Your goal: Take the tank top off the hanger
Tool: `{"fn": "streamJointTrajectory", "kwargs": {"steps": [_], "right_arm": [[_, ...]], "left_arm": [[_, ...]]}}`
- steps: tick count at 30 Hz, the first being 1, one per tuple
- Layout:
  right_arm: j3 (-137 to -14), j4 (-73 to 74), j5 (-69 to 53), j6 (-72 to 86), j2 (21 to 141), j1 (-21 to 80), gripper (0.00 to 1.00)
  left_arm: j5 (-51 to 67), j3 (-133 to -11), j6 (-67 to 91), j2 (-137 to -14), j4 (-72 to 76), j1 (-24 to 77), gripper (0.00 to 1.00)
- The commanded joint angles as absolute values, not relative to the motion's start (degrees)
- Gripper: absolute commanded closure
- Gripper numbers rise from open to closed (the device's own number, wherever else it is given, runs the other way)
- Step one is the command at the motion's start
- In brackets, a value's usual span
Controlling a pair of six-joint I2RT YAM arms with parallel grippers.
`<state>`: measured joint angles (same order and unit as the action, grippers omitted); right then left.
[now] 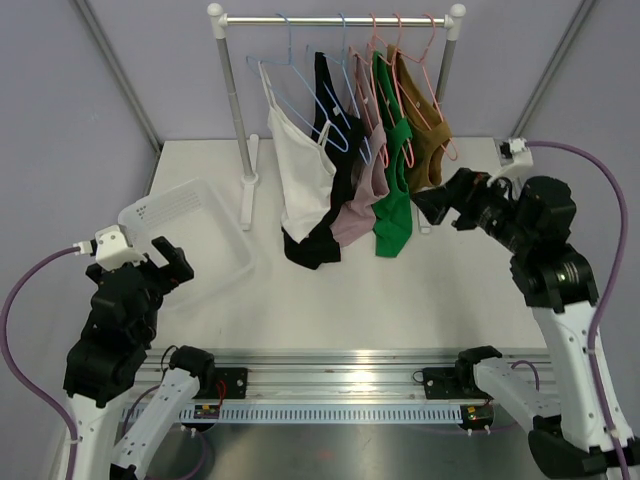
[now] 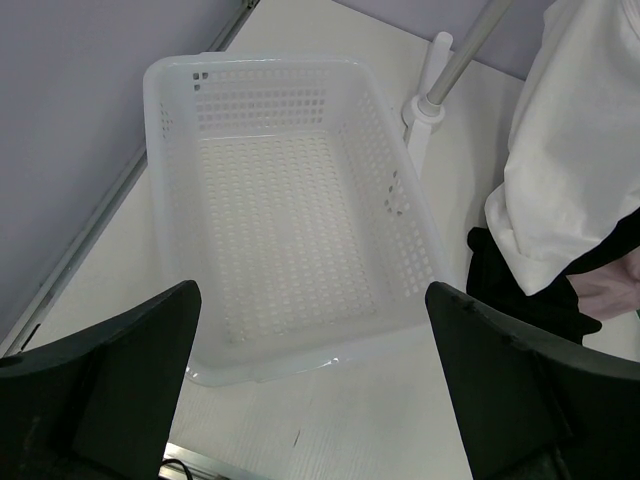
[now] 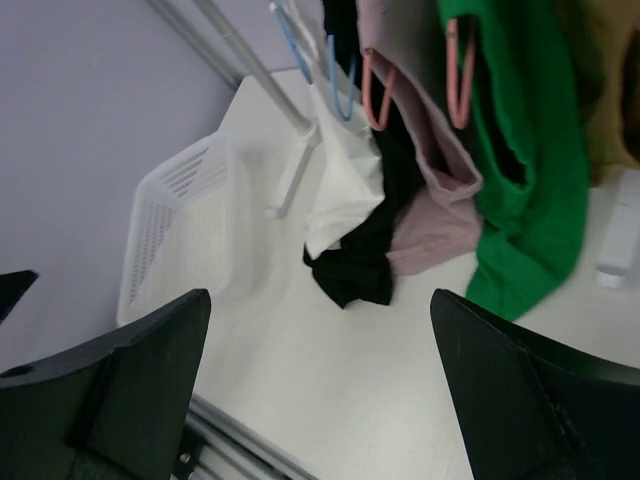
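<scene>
I should next grab the white top's blue hanger by its near sloping arm (image 1: 320,105) (image 3: 290,40) with my right gripper. The hook and straps stay free that way, so the tank top can be removed.
Several tank tops hang on wire hangers (image 1: 345,60) from a rack bar (image 1: 335,20): white (image 1: 305,175), black (image 1: 318,245), mauve (image 1: 355,215), green (image 1: 395,210) and brown (image 1: 425,140), their hems resting on the table. My right gripper (image 1: 432,208) hovers open just right of the green and brown tops, holding nothing. In the right wrist view the right gripper (image 3: 320,380) looks at the black (image 3: 360,265), mauve (image 3: 435,215) and green (image 3: 530,200) tops. My left gripper (image 1: 172,262) is open and empty at the near left; in its wrist view the left gripper (image 2: 315,380) faces the white basket (image 2: 570,180).
A white perforated basket (image 1: 170,193) lies on the left of the table, empty, just beyond my left gripper, the basket (image 2: 250,65) filling the left wrist view. The rack's left post and foot (image 2: 425,105) stand between basket and tops. A rail runs along the near edge.
</scene>
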<state>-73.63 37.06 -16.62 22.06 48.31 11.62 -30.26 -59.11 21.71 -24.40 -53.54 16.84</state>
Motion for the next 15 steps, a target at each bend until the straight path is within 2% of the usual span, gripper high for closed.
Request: {"fn": "streamJointTrajectory", "kwargs": {"steps": [1,5,12,15], "right_arm": [[-79.3,24.6,-32.1,26.7,57.7,11.8,0.01],[-86.6,23.1,-29.8,25.0,68.6,14.1,0.03],[-105.7,30.1,-15.7,14.1,86.1,24.3,0.05],[-113.1,31.7,-11.2,10.8,93.1,27.9,0.1]], "left_arm": [[-30.9,-57.2,22.3,-23.8,-48.8,17.1,0.01],[-29.5,-54.9,22.2,-23.8,-47.0,17.1,0.01],[-27.9,-52.2,21.9,-24.2,-45.3,17.0,0.01],[-26.8,-51.9,21.7,-24.3,-44.8,17.0,0.01]]}}
